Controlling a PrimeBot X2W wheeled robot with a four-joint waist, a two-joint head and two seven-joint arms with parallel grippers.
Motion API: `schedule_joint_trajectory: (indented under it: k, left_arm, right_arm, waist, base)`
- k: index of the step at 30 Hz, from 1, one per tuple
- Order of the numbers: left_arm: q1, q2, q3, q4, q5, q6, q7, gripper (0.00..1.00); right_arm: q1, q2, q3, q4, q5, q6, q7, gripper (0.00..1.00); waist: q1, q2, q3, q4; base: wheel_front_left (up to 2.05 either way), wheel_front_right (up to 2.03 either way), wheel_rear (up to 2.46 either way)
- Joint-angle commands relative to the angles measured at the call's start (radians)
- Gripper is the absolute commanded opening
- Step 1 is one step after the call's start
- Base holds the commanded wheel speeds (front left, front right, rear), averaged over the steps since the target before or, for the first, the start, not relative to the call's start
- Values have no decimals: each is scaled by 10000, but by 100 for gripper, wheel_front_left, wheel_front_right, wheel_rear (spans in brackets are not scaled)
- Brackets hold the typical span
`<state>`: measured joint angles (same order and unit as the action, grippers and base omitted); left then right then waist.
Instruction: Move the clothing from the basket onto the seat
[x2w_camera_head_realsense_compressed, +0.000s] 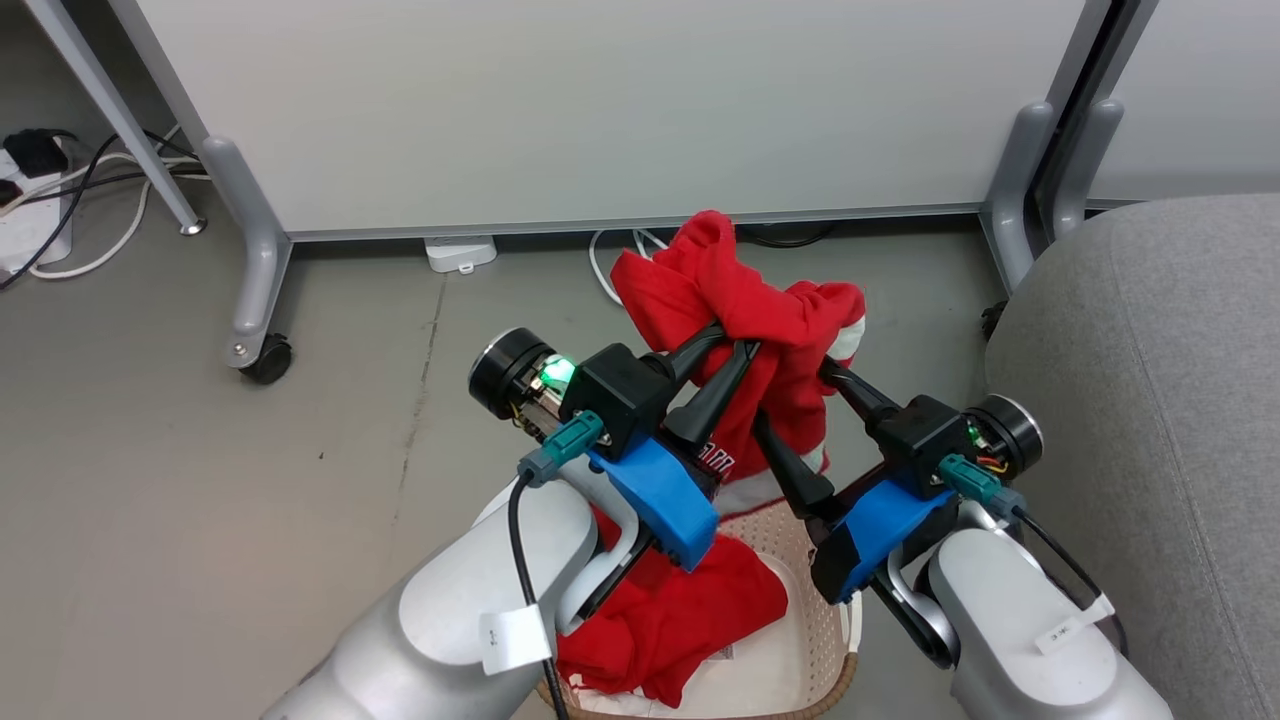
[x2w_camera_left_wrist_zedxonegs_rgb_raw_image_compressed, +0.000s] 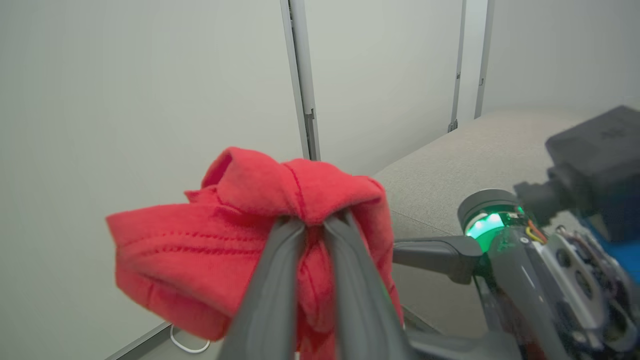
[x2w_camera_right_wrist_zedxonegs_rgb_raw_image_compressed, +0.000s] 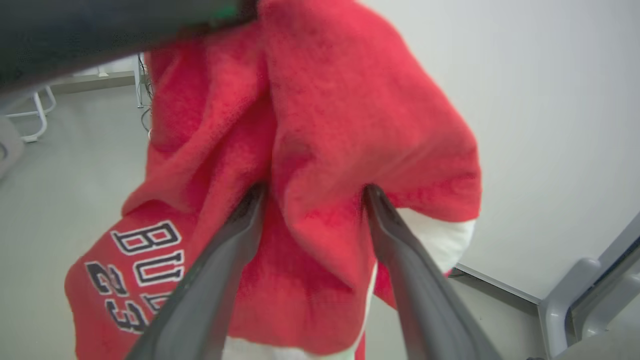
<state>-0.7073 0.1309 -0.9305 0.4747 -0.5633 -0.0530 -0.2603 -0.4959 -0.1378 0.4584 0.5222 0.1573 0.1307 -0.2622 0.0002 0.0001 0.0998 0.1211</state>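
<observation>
My right gripper grabs the red garment's loose fold (x2w_camera_head_realsense_compressed: 786, 414) beside the lettering next, to carry the garment over to the seat (x2w_camera_head_realsense_compressed: 1150, 400).
A red garment (x2w_camera_head_realsense_compressed: 740, 290) with white trim and white-and-dark lettering hangs above the basket (x2w_camera_head_realsense_compressed: 812, 640), lifted free of it. My left gripper (x2w_camera_head_realsense_compressed: 735, 342) is shut on a bunched fold at its top; the left wrist view shows the fingers (x2w_camera_left_wrist_zedxonegs_rgb_raw_image_compressed: 272, 280) pinching red cloth (x2w_camera_left_wrist_zedxonegs_rgb_raw_image_compressed: 200, 240). My right gripper (x2w_camera_head_realsense_compressed: 790, 392) stands open just to the right, its fingers (x2w_camera_right_wrist_zedxonegs_rgb_raw_image_compressed: 400, 260) spread wide with a fold of the garment (x2w_camera_right_wrist_zedxonegs_rgb_raw_image_compressed: 350, 100) bulging between them. A plain red garment (x2w_camera_head_realsense_compressed: 690, 620) lies in the cream basket below my arms. The grey seat (x2w_camera_head_realsense_compressed: 1150, 400) is at the right.
White partition panels stand behind on grey legs with a caster (x2w_camera_head_realsense_compressed: 265, 360). A second leg (x2w_camera_head_realsense_compressed: 1020, 190) stands near the seat's corner. Cables and a power strip (x2w_camera_head_realsense_compressed: 40, 210) lie at the far left, and a white box (x2w_camera_head_realsense_compressed: 460, 252) sits under the panel.
</observation>
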Motion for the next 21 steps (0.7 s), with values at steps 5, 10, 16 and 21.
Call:
schedule_joint_trajectory:
  k: [5,10,16,21]
  left_arm:
    - [-194,-121,-47,79,84,-94,-50,0]
    - [-221,-104,29,140,117,-151,-55,0]
    - [-174,-78,135,181,153,-168,-59,0]
    - [-91,-73,222,168,205,-171,-61,0]
  right_arm:
    - [-515,-7,468,328,643,1,-41,0]
    - [-595,-66,597,350,915,1,-42,0]
    - [-445,-130,681,231,1030,1,-42,0]
    - [-404,-152,694,201,1060,1,-42,0]
  waist:
    - [-2,-1,65,97]
    - [-2,-1,58,111]
    - [-2,-1,35,58]
    - [-2,-1,19,11]
  base:
    - [0,0,0]
    - [0,0,0]
    - [0,0,0]
    - [0,0,0]
